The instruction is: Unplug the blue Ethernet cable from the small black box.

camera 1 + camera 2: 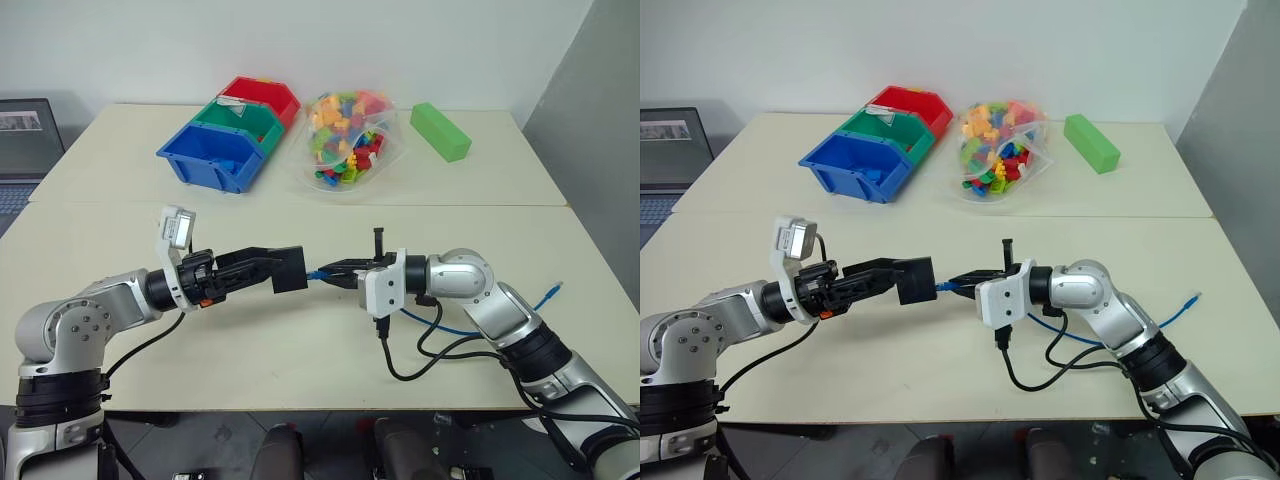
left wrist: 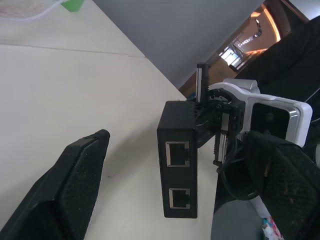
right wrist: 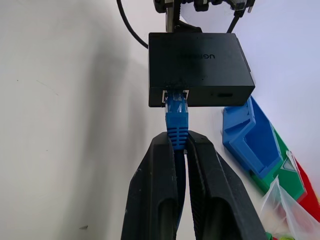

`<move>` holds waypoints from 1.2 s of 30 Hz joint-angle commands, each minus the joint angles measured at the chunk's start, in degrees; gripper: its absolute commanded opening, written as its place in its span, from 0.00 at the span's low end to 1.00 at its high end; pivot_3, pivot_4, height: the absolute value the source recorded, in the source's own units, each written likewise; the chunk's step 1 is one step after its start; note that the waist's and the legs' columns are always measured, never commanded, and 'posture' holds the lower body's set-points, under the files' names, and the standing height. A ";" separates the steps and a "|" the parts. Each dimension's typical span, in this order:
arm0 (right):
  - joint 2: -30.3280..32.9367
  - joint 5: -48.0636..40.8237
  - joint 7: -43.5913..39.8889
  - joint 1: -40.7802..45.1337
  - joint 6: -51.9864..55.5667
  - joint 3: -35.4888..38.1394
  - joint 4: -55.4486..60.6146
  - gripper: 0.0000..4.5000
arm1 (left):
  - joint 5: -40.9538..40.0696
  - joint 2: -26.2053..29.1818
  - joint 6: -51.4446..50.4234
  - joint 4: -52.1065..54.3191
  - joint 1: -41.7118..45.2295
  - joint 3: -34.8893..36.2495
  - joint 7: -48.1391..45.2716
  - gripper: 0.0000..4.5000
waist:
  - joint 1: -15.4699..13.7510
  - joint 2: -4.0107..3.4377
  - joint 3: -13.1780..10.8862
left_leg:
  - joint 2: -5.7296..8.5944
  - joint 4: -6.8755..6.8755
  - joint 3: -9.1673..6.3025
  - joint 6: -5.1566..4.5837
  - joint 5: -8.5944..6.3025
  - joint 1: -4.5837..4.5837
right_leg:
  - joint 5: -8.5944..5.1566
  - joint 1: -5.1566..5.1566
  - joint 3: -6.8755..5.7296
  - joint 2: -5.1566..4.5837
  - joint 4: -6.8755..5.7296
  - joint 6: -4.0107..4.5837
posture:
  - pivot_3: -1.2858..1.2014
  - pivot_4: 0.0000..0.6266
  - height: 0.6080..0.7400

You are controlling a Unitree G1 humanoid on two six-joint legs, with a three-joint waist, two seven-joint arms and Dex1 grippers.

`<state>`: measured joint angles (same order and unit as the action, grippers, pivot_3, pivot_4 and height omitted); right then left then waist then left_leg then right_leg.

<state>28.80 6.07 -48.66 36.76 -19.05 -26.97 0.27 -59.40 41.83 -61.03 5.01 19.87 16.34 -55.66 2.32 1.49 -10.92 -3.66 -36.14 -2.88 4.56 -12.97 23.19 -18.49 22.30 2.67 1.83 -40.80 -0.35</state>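
The blue plug and my right gripper crowd one side of the box. My left gripper should grab the box by the empty-port end [image 1: 284, 270] [image 2: 179, 172] next.
The small black box [image 1: 288, 268] hangs in the air above the table, between my two grippers. The blue Ethernet cable [image 3: 177, 112] is plugged into a port on the box's side. My right gripper [image 3: 180, 139] is shut on the cable just behind the plug. The rest of the cable [image 1: 452, 326] trails under my right arm to a loose end [image 1: 556, 290] on the table. My left gripper [image 1: 268, 266] is open with the box between its fingertips. In the left wrist view both fingers [image 2: 75, 185] stand apart from the box [image 2: 177, 160], which shows two empty ports.
At the back of the table stand a blue bin [image 1: 215, 158], a green bin [image 1: 245, 120] and a red bin [image 1: 265, 98]. Next to them are a clear bag of coloured bricks [image 1: 350, 140] and a green block [image 1: 440, 131]. A laptop [image 1: 25, 140] sits far left. Black wires [image 1: 410, 365] loop below my right wrist.
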 commanded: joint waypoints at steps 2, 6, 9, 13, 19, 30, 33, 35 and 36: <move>-0.52 -0.10 -0.39 1.28 -0.59 2.20 1.89 0.01 | -1.12 0.01 -0.14 1.72 0.47 -0.18 -0.71 1.00 | -0.04 0.00 0.00 | 0.00 0.00 0.00 0.01 0.00 -0.01 | 0.00 -0.01 0.01 0.00 0.00 0.00 | 0.52 0.24 1.00; -0.80 -0.02 -0.64 1.22 -0.59 2.38 2.26 0.01 | -0.70 -0.51 0.30 1.55 0.57 -0.93 -0.93 0.90 | -0.10 0.00 0.00 | 0.00 0.00 0.00 0.01 0.01 -0.02 | 0.00 -0.01 0.01 0.00 -0.01 0.00 | 0.52 0.24 1.00; -1.08 0.14 -0.81 1.19 -0.53 2.38 2.39 0.01 | -0.04 -1.03 1.00 1.11 0.85 -1.72 -1.19 0.75 | -0.13 0.00 0.00 | 0.00 0.00 0.01 0.01 0.01 -0.02 | 0.00 -0.01 0.01 -0.01 0.00 0.00 | 0.52 0.24 1.00; -1.31 0.34 -1.01 0.98 -0.51 2.32 2.76 0.01 | 0.26 -1.73 1.56 0.75 1.42 -2.58 -1.12 0.56 | -0.19 0.00 0.00 | 0.01 0.00 0.01 0.01 0.01 -0.02 | 0.00 -0.01 0.02 -0.01 0.00 0.00 | 0.52 0.24 1.00; -1.32 0.17 -1.37 0.53 -0.45 2.46 3.56 0.01 | 1.00 -1.80 1.89 0.43 2.10 -3.95 -1.99 0.24 | -0.27 0.00 0.00 | 0.01 0.00 0.01 0.01 0.01 -0.02 | 0.00 -0.01 0.01 -0.01 0.00 0.00 | 0.52 0.24 1.00; 0.75 -1.35 -4.86 -1.08 1.68 2.45 6.38 0.25 | 2.05 -1.55 2.20 -0.16 2.87 -4.98 -3.19 0.18 | -0.39 0.00 0.00 | 0.01 0.00 0.00 0.01 0.01 -0.02 | 0.00 -0.02 0.00 -0.01 0.00 0.00 | 0.52 0.24 1.00; 2.58 -3.87 -7.77 -1.90 5.68 3.18 9.62 0.44 | 2.94 -1.23 2.53 -0.07 3.53 -5.92 -4.24 0.18 | -0.49 0.00 0.00 | 0.02 0.00 0.00 0.01 0.01 -0.01 | 0.00 -0.02 0.01 -0.01 0.00 0.00 | 0.52 0.24 1.00; 3.82 -7.68 -9.93 -2.89 11.53 4.09 13.14 0.54 | 3.34 -1.12 2.72 -0.14 3.88 -6.32 -4.72 0.18 | -0.50 0.00 0.00 | 0.03 0.00 0.01 0.01 0.01 -0.02 | 0.00 -0.04 0.01 -0.01 0.01 0.00 | 0.52 0.24 1.00; 4.19 -10.65 -10.48 -3.63 16.28 4.92 15.37 0.59 | 3.74 -0.88 2.95 -0.08 4.03 -6.72 -5.36 0.18 | -0.50 0.00 0.00 | 0.04 0.00 0.00 0.01 0.01 -0.02 | 0.00 -0.04 0.00 -0.02 0.01 0.00 | 0.52 0.24 1.00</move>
<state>32.01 1.66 -57.02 34.10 -10.39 -25.00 9.65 -56.15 40.07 -59.40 3.93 22.62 10.19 -59.35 1.81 1.49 -10.92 -3.63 -36.14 -2.87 4.58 -12.96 23.17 -18.50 22.26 2.67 1.81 -40.78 -0.35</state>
